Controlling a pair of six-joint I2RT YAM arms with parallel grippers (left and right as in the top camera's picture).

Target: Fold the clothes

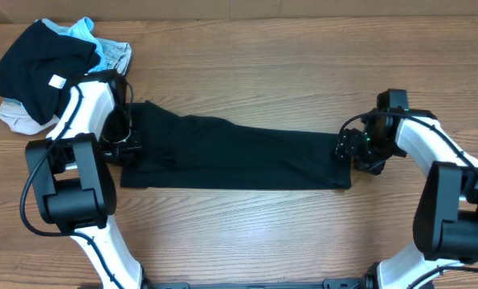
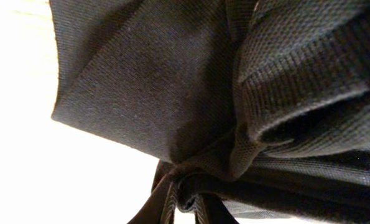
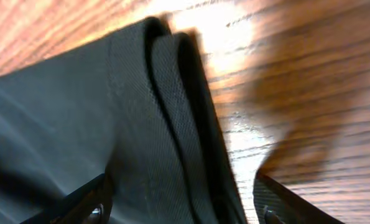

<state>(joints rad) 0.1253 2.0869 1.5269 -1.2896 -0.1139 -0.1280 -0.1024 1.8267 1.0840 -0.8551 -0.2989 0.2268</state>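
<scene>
The right gripper grabs the layered folded edge [image 1: 343, 171] of the black polo shirt [image 1: 239, 156] at the shirt's end next, to fold that end inward over the shirt.
The black polo shirt [image 1: 239, 156] lies folded into a long flat strip across the middle of the wooden table. My left gripper [image 1: 124, 144] is at its left end, shut on bunched fabric. The left wrist view shows the fingers [image 2: 185, 202] pinching a gathered fold of the shirt [image 2: 172, 81]. My right gripper [image 1: 347, 148] is at the strip's right end. In the right wrist view its fingers [image 3: 185, 208] are wide apart, with the shirt's layered folded edge [image 3: 172, 112] between them. The collar and logo are hidden.
A pile of other clothes sits at the back left: a bundled black garment with a square white tag [image 1: 34, 68], a light blue piece [image 1: 82, 32] and a white piece [image 1: 14, 119]. Bare wooden table [image 1: 263, 233] shows in front of the strip.
</scene>
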